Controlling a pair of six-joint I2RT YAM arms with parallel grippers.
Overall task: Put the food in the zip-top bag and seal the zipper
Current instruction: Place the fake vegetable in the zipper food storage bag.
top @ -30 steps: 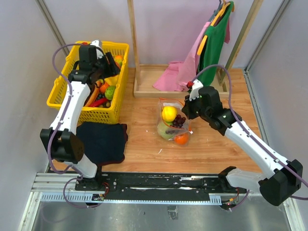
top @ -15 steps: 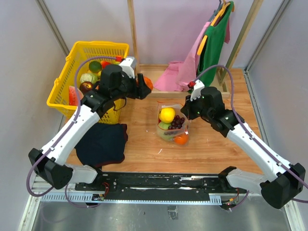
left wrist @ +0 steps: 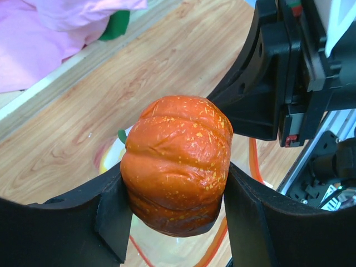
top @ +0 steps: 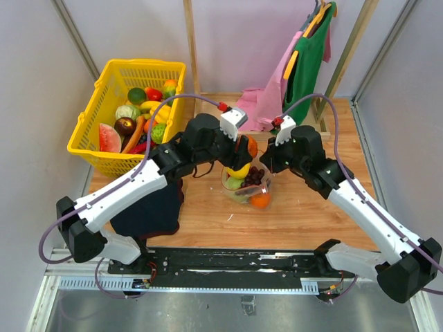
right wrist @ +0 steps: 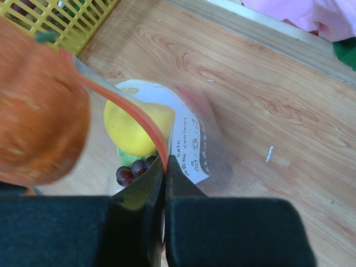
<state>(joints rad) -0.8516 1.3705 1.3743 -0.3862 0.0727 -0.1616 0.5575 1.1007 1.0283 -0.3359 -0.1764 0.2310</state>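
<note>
The pumpkin (top: 248,146) should stay in my closed left gripper until I have lowered it about 5 cm and moved it about 3 cm to the right, into the bag's opening. It hangs above the opening now and, if released too early, would catch on the bag's rim.
My left gripper (left wrist: 177,219) is shut on a piece of the food, an orange toy pumpkin (left wrist: 177,164), and holds it just above the open mouth of the zip-top bag (top: 257,188). In the top view the pumpkin (top: 248,146) hangs at the bag's back rim. My right gripper (right wrist: 165,167) is shut on the zipper (right wrist: 128,108), the red-orange strip, and holds the mouth up. A yellow fruit (right wrist: 133,130), purple grapes (right wrist: 132,171), a green piece and an orange (top: 260,200) lie inside the bag.
A yellow basket (top: 85,121) with more toy food stands at the back left. A dark cloth (top: 149,207) lies under the left arm. Behind the bag is a wooden rack base (top: 208,124) with pink cloth (top: 259,104) and a hanging green garment (top: 308,62).
My left arm has swung from the yellow basket rightwards to the bag, carrying the pumpkin. The right gripper has kept its hold on the bag's rim.
</note>
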